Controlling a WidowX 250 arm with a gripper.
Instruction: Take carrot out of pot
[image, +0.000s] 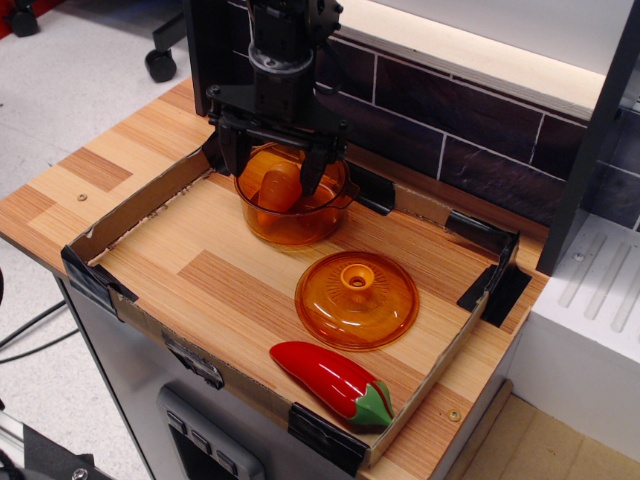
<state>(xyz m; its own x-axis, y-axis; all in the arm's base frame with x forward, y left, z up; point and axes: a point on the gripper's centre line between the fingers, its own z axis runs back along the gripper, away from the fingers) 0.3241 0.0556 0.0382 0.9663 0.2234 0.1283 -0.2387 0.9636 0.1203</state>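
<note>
Next, my gripper needs to take hold of the orange carrot by its thick end (281, 183) to take the carrot out of the pot (292, 215).
The amber glass pot (292, 215) stands at the back of the cardboard tray. The orange carrot (277, 189) sits upright inside it. My black gripper (276, 168) hangs straight down over the pot, open, with one finger on each side of the carrot. The left finger reaches down at the pot's left rim and the right finger (316, 170) dips inside the right rim. The fingers are not closed on the carrot.
The amber lid (356, 298) with a knob lies in the tray's middle. A red pepper (333, 381) with a green stem lies at the front. The low cardboard tray wall (130, 214) rings the wooden surface. A dark tile wall stands behind.
</note>
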